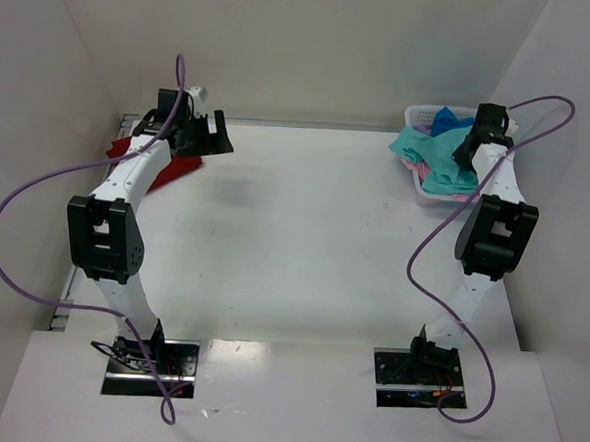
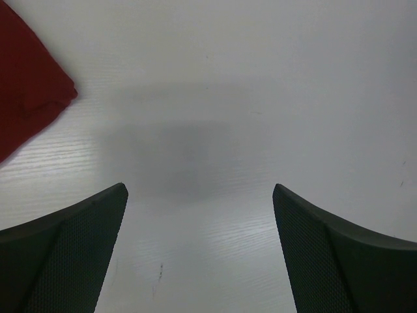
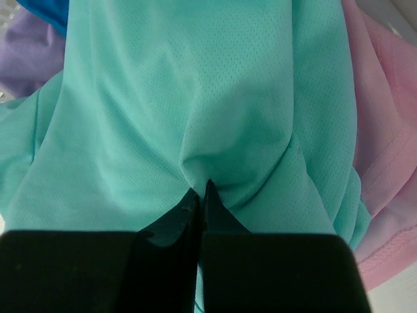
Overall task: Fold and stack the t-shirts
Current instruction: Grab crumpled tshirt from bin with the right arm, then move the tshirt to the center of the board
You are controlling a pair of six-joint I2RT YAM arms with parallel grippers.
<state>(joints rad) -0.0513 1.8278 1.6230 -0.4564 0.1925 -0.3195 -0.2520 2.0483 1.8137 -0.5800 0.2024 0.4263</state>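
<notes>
The teal t-shirt (image 1: 429,157) has to be spread for folding, so the left gripper next needs to grab its loose edge, away from the right gripper's pinched fold.
A teal t-shirt (image 3: 195,98) lies on top of the pile in the white basket (image 1: 418,114) at the back right, also seen as the teal t-shirt (image 1: 429,157) from above. My right gripper (image 3: 203,189) is shut on a pinched fold of it. Pink (image 3: 384,169), purple (image 3: 29,55) and blue (image 3: 45,10) t-shirts lie around it. The dark red t-shirt (image 2: 29,85) rests flat at the back left, the dark red t-shirt (image 1: 168,165) partly under my left arm. My left gripper (image 2: 201,195) hangs open over bare table, right of the red cloth.
White walls close in the table (image 1: 304,242) on the left, back and right. The basket stands against the right wall. Purple cables (image 1: 37,180) loop from both arms.
</notes>
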